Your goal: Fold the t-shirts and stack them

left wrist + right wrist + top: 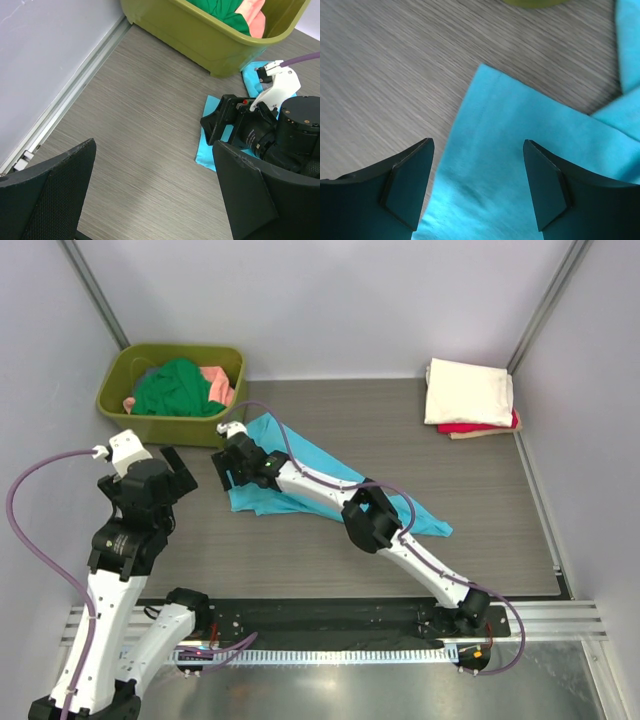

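The turquoise-blue t-shirt is to be spread for folding, so the robot's right gripper will next pinch it by its edge near the tub and leave the rest free.
A turquoise-blue t-shirt [300, 465] lies spread on the table from beside the tub toward the middle right. My right gripper [226, 466] is open, low over its left edge; the cloth [520, 165] lies flat between and below the fingers [407, 187], not held. My left gripper [172, 478] is open and empty over bare table just left of the shirt; the shirt's corner [210, 145] and the right gripper show at the right of its view. Dark green [178, 390] and salmon-pink [218, 385] shirts lie in the tub. A cream-white shirt [468, 392] lies folded on a red one [480, 427] at the back right.
The olive-green plastic tub [170, 425] stands at the back left, close to both grippers; it also shows in the left wrist view [200, 37]. Grey walls enclose the table on the left, back and right. A metal rail [340, 625] runs along the near edge.
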{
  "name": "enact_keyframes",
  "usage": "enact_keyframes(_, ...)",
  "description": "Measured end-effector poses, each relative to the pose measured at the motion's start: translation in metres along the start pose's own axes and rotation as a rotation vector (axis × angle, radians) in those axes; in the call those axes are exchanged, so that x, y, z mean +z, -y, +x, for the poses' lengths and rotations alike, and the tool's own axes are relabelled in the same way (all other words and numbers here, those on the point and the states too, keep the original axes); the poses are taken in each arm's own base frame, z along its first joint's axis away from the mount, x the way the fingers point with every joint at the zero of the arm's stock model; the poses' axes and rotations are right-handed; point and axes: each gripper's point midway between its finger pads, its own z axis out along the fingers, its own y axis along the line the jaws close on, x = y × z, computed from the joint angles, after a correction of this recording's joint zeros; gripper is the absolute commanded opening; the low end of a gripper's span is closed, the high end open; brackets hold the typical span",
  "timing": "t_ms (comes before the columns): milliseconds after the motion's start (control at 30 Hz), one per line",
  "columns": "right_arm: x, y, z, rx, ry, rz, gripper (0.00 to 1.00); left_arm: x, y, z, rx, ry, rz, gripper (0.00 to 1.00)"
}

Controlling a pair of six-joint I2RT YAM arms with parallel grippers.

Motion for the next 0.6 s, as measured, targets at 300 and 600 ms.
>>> enact_keyframes(300,-0.010,-0.006,0.024,-0.061,-0.064,0.091,0.78,0.001,0.003,0.002,0.003,-0.011,0.012,1.00)
enact_keyframes(600,-0.019,-0.015,0.041,-0.097,-0.099,0.107,0.37,0.001,0.003,0.002,0.005,-0.013,0.012,1.00)
